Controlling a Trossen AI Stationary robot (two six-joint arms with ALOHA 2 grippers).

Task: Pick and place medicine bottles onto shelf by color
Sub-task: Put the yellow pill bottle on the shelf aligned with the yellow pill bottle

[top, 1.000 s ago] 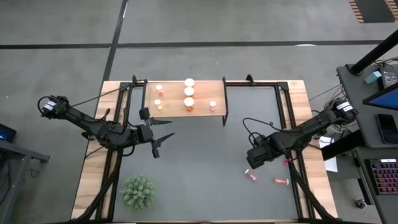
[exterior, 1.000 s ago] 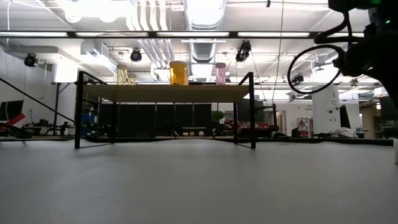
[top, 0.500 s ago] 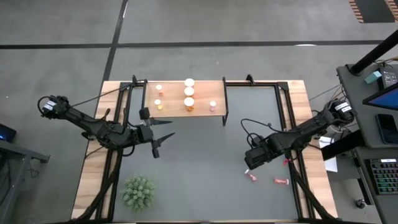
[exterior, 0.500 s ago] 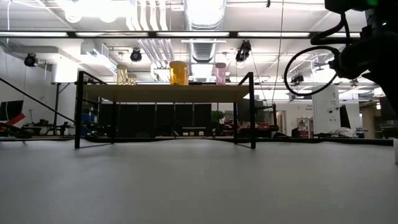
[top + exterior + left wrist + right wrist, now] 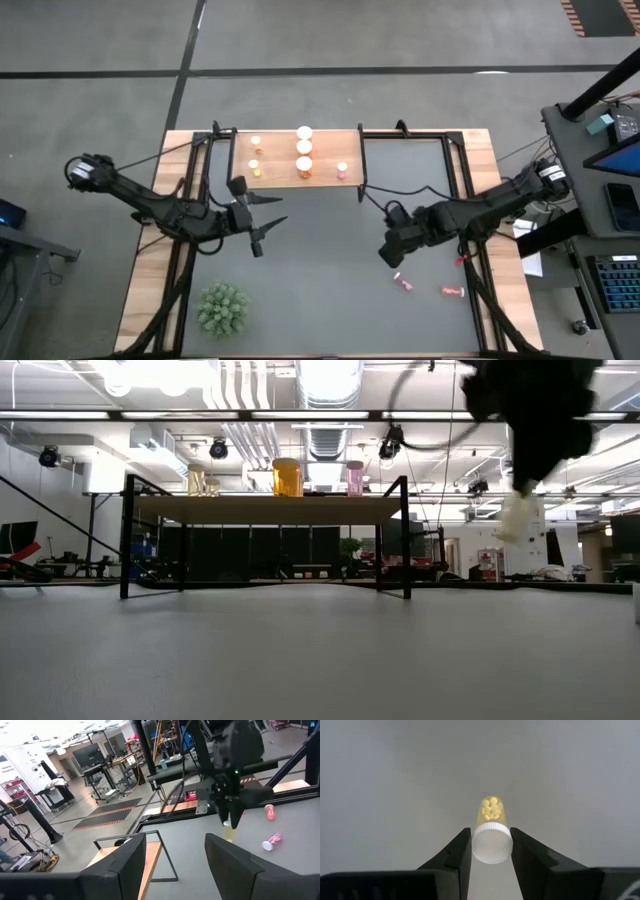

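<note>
My left gripper reaches the yellow bottle next and grabs it by its bottom end (image 5: 229,838), so the yellow bottle's white cap (image 5: 227,823) stays free for shelving.
The wooden shelf (image 5: 322,160) stands at the table's far side. It carries several white-capped bottles: orange ones (image 5: 304,165), a pink one (image 5: 343,169) and small ones (image 5: 254,166). My right gripper (image 5: 388,254) hangs over the table's middle right, shut on a small yellow bottle (image 5: 491,810). The bottle also shows in the low view (image 5: 516,518) and in the left wrist view (image 5: 229,832). Pink bottles (image 5: 407,285) (image 5: 452,292) lie on their sides on the table. My left gripper (image 5: 274,209) is open and empty, in front of the shelf's left end. My right gripper pinches the yellow bottle's white cap (image 5: 491,846) between its two fingers (image 5: 461,851), one on each side. The fingers come from above, pointing down. The bottle hangs upright below them, cap up, lifted clear of the table (image 5: 516,520).
A green spiky plant (image 5: 222,308) stands at the near left. A small red tag (image 5: 462,260) lies by the right arm. Black frame rails (image 5: 455,170) run along both sides of the table. The grey middle of the table (image 5: 320,260) is bare.
My right gripper has gone toward the table's left edge and a little toward the shelf, carrying the yellow bottle clear of the table. It has shut on the bottle.
</note>
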